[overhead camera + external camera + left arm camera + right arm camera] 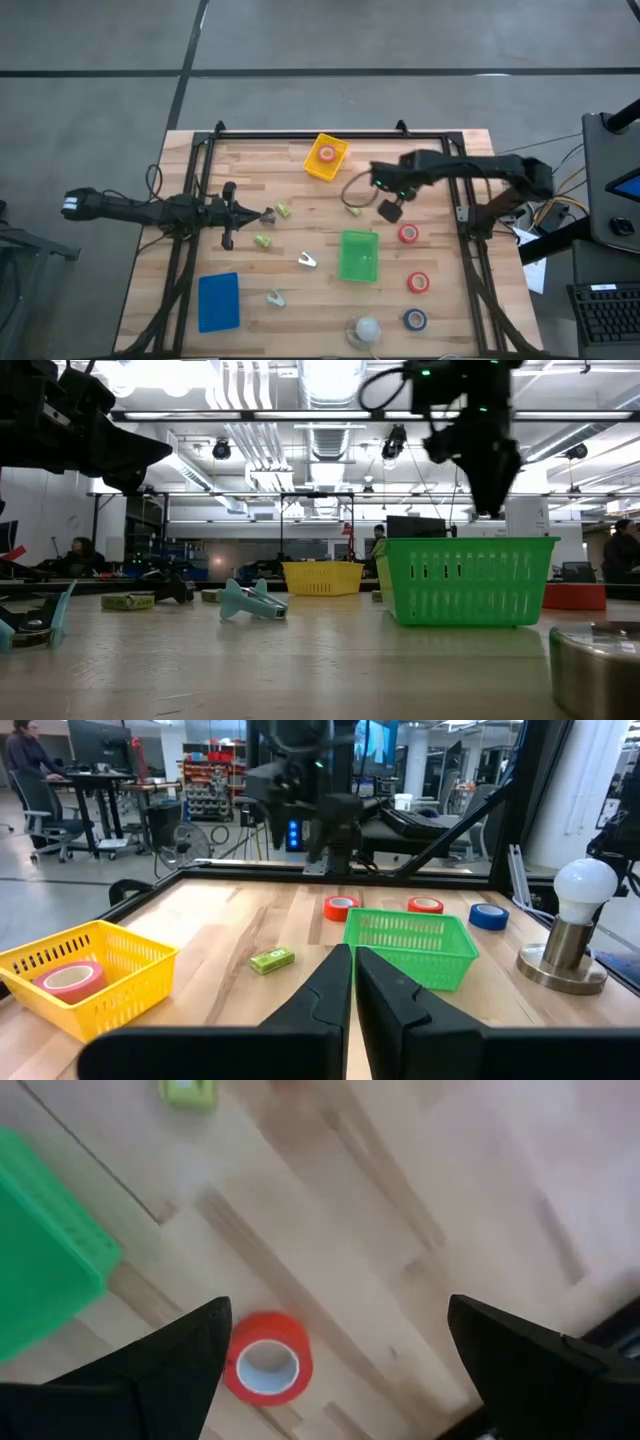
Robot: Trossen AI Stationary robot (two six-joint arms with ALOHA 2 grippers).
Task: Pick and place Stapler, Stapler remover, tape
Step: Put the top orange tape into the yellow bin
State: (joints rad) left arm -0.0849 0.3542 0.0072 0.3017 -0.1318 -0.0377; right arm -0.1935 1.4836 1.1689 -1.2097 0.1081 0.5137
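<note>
My right gripper should place the nearest red tape roll in the yellow bin (336,167), so next it needs to take hold of the roll by its ring-shaped band (408,239).
Three red tape rolls show: one (408,233) right of the green bin (359,255), one (417,283) nearer the front, and one (326,154) lying in the yellow bin (336,167). A dark blue roll (415,319) lies at the front right. Small green staplers (283,210) (263,240) (352,209) and pale stapler removers (307,260) (275,297) lie on the table. My right gripper (390,211) hangs open and empty above the table, the nearest red roll (267,1359) below its fingers. My left gripper (268,214) is shut and empty, raised at mid-left.
A blue bin (218,300) stands at the front left. A light bulb on a metal base (364,330) stands at the front edge. A black frame (300,134) runs round the table. In the low view a stapler remover (250,603) lies before the yellow bin (322,576).
</note>
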